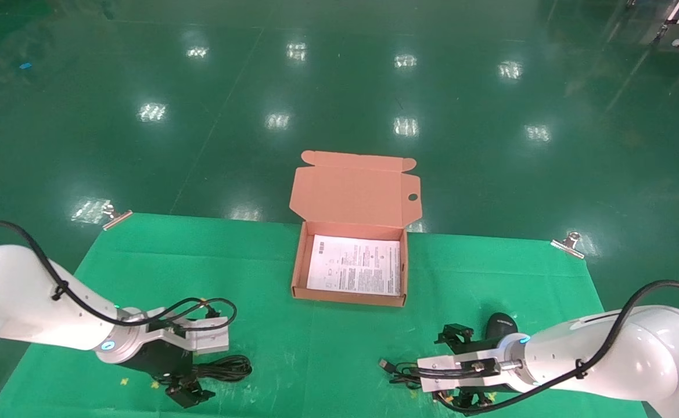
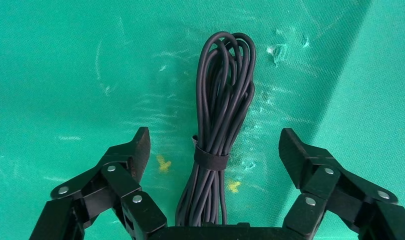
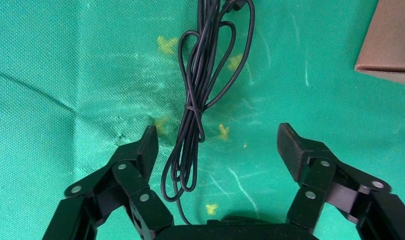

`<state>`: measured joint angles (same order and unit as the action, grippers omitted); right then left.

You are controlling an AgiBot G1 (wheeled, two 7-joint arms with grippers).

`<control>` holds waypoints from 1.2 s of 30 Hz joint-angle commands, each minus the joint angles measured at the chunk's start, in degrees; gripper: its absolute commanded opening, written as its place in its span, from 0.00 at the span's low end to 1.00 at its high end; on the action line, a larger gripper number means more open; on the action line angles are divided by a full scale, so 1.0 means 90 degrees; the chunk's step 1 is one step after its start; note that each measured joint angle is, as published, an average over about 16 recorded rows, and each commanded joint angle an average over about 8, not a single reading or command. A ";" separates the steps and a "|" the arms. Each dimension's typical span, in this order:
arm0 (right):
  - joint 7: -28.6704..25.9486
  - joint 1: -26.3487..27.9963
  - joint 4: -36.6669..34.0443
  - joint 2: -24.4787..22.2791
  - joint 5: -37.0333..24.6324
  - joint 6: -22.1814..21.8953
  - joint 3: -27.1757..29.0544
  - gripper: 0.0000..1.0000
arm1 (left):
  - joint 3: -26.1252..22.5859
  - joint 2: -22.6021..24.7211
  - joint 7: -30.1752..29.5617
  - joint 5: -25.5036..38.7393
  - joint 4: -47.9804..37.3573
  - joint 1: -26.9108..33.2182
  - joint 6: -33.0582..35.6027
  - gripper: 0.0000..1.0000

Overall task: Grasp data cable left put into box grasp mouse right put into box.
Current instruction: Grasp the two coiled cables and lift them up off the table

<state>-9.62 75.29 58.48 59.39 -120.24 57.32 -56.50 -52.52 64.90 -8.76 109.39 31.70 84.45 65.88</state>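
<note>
My left gripper should take the data cable's strapped middle [image 2: 212,156] next, where the cable's parts come together, because loose loops spread out at the end of the data cable.
The data cable [image 2: 223,115] is a black bundle bound by a strap, lying on the green cloth at the front left [image 1: 226,368]. My left gripper [image 2: 215,147] hovers open over it, one finger on each side, not touching; it shows low at the front left [image 1: 189,384]. The black mouse [image 1: 500,325] lies at the front right, its thin cord [image 3: 195,100] looped toward the USB plug [image 1: 384,364]. My right gripper [image 3: 215,142] is open above the cord [image 1: 456,367], next to the mouse. The orange-pink box [image 1: 298,261] stands open in the middle with a white leaflet [image 1: 355,264] inside.
The box's lid [image 1: 355,188] leans back past the table's far edge. A corner of the box [image 3: 390,40] shows near the right gripper. Metal clips [image 1: 116,216] [image 1: 569,244] hold the cloth at the far corners. Green floor lies beyond.
</note>
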 commanded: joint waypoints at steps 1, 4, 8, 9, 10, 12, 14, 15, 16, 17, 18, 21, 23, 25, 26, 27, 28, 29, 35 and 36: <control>0.0001 0.0004 0.0024 -0.0007 -0.0007 0.0003 0.0000 0.00 | -0.0001 -0.0006 -0.0011 0.0001 0.0026 0.0000 0.0002 0.00; 0.0002 0.0006 0.0051 -0.0015 -0.0020 0.0010 -0.0003 0.00 | -0.0004 -0.0014 -0.0023 0.0008 0.0054 0.0000 0.0011 0.00; 0.0003 0.0009 0.0079 -0.0025 -0.0031 0.0018 -0.0006 0.00 | -0.0007 -0.0021 -0.0035 0.0016 0.0083 0.0000 0.0022 0.00; 0.0004 0.0009 0.0085 -0.0027 -0.0034 0.0020 -0.0007 0.00 | -0.0007 -0.0023 -0.0037 0.0017 0.0089 0.0000 0.0024 0.00; 0.0004 0.0009 0.0090 -0.0028 -0.0036 0.0021 -0.0007 0.00 | -0.0008 -0.0024 -0.0039 0.0018 0.0094 0.0000 0.0026 0.00; 0.0005 0.0010 0.0099 -0.0032 -0.0040 0.0024 -0.0008 0.00 | -0.0008 -0.0027 -0.0042 0.0020 0.0104 0.0000 0.0029 0.00; 0.0006 0.0011 0.0107 -0.0034 -0.0044 0.0026 -0.0009 0.00 | -0.0009 -0.0029 -0.0045 0.0022 0.0111 0.0000 0.0032 0.00; 0.0006 0.0011 0.0111 -0.0035 -0.0046 0.0027 -0.0009 0.00 | -0.0009 -0.0030 -0.0046 0.0023 0.0115 -0.0001 0.0033 0.00; 0.0006 0.0012 0.0114 -0.0035 -0.0047 0.0027 -0.0010 0.00 | -0.0010 -0.0030 -0.0047 0.0023 0.0118 -0.0001 0.0034 0.00; 0.0007 0.0012 0.0117 -0.0036 -0.0049 0.0028 -0.0010 0.00 | -0.0010 -0.0031 -0.0048 0.0024 0.0121 -0.0001 0.0034 0.00; 0.0007 0.0012 0.0119 -0.0037 -0.0050 0.0029 -0.0011 0.00 | -0.0011 -0.0031 -0.0049 0.0024 0.0123 -0.0001 0.0035 0.00; 0.0009 0.0014 0.0126 -0.0038 -0.0052 0.0030 -0.0012 0.00 | -0.0012 -0.0033 -0.0051 0.0025 0.0130 -0.0003 0.0037 0.00; 0.0010 0.0015 0.0129 -0.0039 -0.0053 0.0031 -0.0013 0.00 | -0.0013 -0.0033 -0.0052 0.0026 0.0134 -0.0003 0.0038 0.00; 0.0010 0.0016 0.0132 -0.0039 -0.0054 0.0032 -0.0013 0.00 | -0.0013 -0.0034 -0.0053 0.0026 0.0137 -0.0004 0.0039 0.00; 0.0011 0.0016 0.0134 -0.0040 -0.0055 0.0033 -0.0014 0.00 | -0.0014 -0.0034 -0.0053 0.0026 0.0139 -0.0005 0.0039 0.00; 0.0011 0.0017 0.0135 -0.0040 -0.0055 0.0033 -0.0014 0.00 | -0.0014 -0.0035 -0.0053 0.0027 0.0140 -0.0005 0.0039 0.00; 0.0012 0.0017 0.0134 -0.0041 -0.0055 0.0034 -0.0014 0.00 | -0.0014 -0.0035 -0.0052 0.0027 0.0140 -0.0005 0.0040 0.00; 0.0012 0.0017 0.0135 -0.0041 -0.0055 0.0035 -0.0015 0.00 | -0.0014 -0.0035 -0.0053 0.0027 0.0141 -0.0005 0.0039 0.00; -0.0014 0.0079 0.0224 -0.0135 -0.0021 0.0061 0.0034 0.00 | 0.0019 -0.0132 -0.0030 -0.0025 0.0244 0.0063 0.0132 0.00; -0.0043 0.0118 0.0302 -0.0202 -0.0002 0.0090 0.0065 0.00 | 0.0036 -0.0185 -0.0023 -0.0050 0.0315 0.0095 0.0176 0.00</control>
<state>-11.11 77.12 63.00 56.13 -120.16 58.58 -55.20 -52.10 62.45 -9.13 109.11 36.09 85.67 67.57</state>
